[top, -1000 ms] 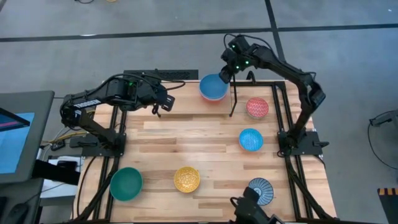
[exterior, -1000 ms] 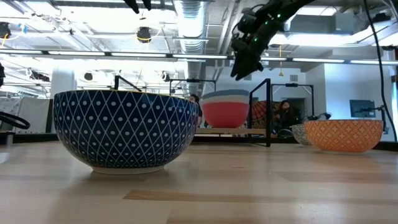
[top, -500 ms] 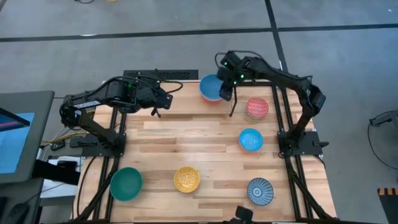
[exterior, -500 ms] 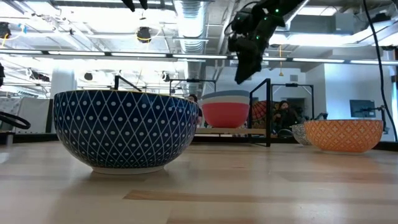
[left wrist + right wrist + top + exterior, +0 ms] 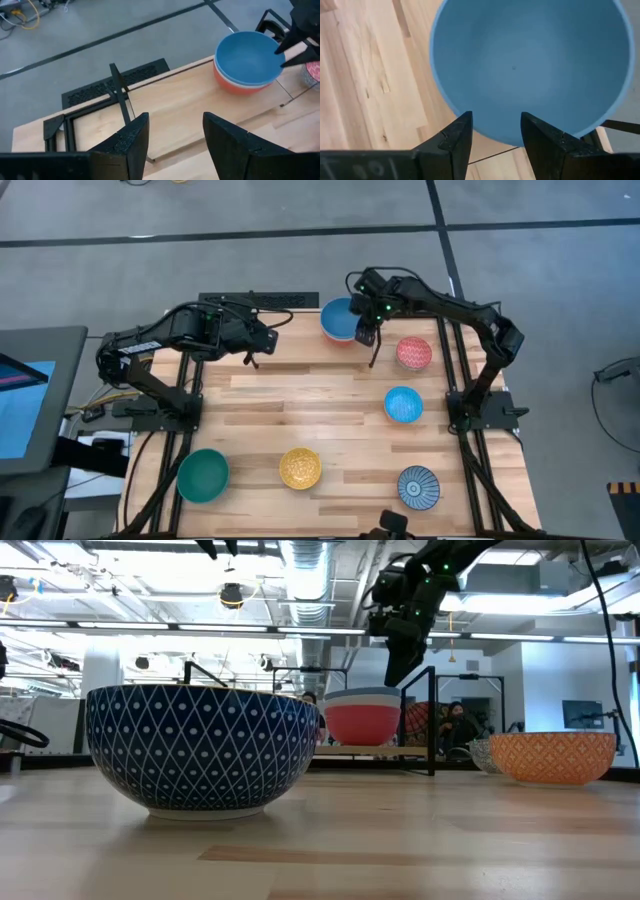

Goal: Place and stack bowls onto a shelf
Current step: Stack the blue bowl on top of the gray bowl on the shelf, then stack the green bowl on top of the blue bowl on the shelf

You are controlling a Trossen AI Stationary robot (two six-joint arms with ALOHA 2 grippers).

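My left gripper should next grab the teal bowl by its rim (image 5: pixel 203 454) to stack it on the shelf.
A stack of bowls (image 5: pixel 342 321), blue on top of white and red-orange, stands on the right end of the shelf (image 5: pixel 300 345) at the table's far edge. The low view shows the stack (image 5: pixel 362 716) side on. My right gripper (image 5: pixel 365 332) is open and hovers just above the blue bowl's (image 5: pixel 530 60) right rim, touching nothing. Its fingertips (image 5: pixel 398 678) are a little over the rim. My left gripper (image 5: pixel 252 352) waits open above the shelf's left part. The stack (image 5: pixel 247 60) shows far off in its view.
On the tabletop lie a pink-red patterned bowl (image 5: pixel 414 353), a light blue bowl (image 5: pixel 403 404), a blue-white striped bowl (image 5: pixel 418 486), a yellow bowl (image 5: pixel 300 468) and a teal bowl (image 5: pixel 203 475). A black shelf leg (image 5: pixel 375 345) stands right beside my right gripper.
My right gripper has come from beyond the stack's far right side toward the table's near edge and down, ending low over the blue bowl's right rim. The stack and my left arm have kept still.
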